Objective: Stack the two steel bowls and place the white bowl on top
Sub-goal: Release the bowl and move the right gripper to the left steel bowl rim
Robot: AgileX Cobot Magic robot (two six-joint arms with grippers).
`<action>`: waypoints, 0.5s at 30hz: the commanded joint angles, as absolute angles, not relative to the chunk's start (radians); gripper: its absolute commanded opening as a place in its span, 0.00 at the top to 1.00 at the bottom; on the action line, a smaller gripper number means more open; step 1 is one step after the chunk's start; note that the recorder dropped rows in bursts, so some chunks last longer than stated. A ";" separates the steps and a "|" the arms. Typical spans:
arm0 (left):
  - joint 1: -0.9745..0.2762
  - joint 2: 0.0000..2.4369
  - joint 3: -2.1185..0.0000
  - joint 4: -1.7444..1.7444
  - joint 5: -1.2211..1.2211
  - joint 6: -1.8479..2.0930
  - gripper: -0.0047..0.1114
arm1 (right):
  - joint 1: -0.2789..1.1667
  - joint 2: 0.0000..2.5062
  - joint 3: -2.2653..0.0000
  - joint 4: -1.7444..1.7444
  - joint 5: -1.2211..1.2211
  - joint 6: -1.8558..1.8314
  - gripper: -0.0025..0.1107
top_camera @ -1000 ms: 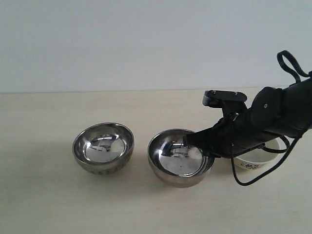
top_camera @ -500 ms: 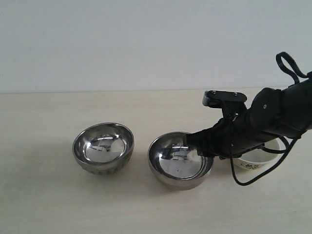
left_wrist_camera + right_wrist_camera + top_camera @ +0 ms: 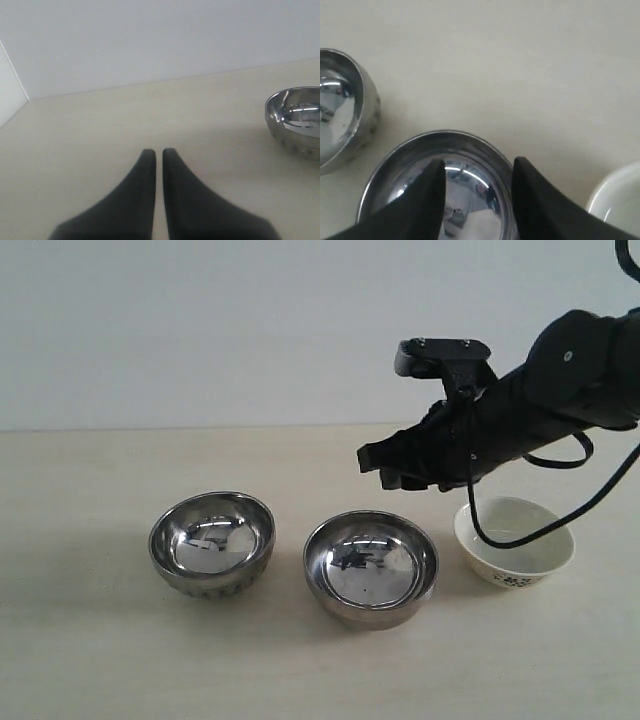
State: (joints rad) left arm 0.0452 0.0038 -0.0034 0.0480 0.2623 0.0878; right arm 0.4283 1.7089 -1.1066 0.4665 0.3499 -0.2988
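Observation:
The ribbed steel bowl should nest in the middle steel bowl (image 3: 370, 565), so my right gripper will pick it up by its rim (image 3: 270, 523) next.
Two steel bowls stand side by side on the table: the ribbed left steel bowl (image 3: 212, 540) and the middle steel bowl (image 3: 371, 565). To the right of them sits the white bowl (image 3: 515, 540), upright and empty. My right gripper (image 3: 385, 470) hangs open above the middle steel bowl (image 3: 470, 195), holding nothing; the right wrist view looks down between its fingers (image 3: 432, 190) into that bowl. That view also catches the left steel bowl (image 3: 340, 110) and the white bowl (image 3: 620, 200) at its edges. My left gripper (image 3: 157, 152) is shut and empty, low over the table, with the ribbed steel bowl (image 3: 297, 120) off to its side.
The pale wooden table (image 3: 100, 640) runs back to a plain wall (image 3: 200, 330). A black cable (image 3: 520, 536) from the right arm loops down over the white bowl.
My right gripper has let go of the middle steel bowl's right rim and risen up and back. The white bowl, earlier covered by the arm, now shows fully.

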 commanded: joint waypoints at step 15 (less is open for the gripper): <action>0.048 0.000 0.000 0.041 0.255 0.078 0.93 | 0.637 1.909 -1.357 0.453 0.390 -0.393 0.64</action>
State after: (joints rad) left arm 0.0452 0.0038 -0.0034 0.0480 0.2623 0.0878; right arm 0.6251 1.8680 -1.3268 0.4596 0.3864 -0.3840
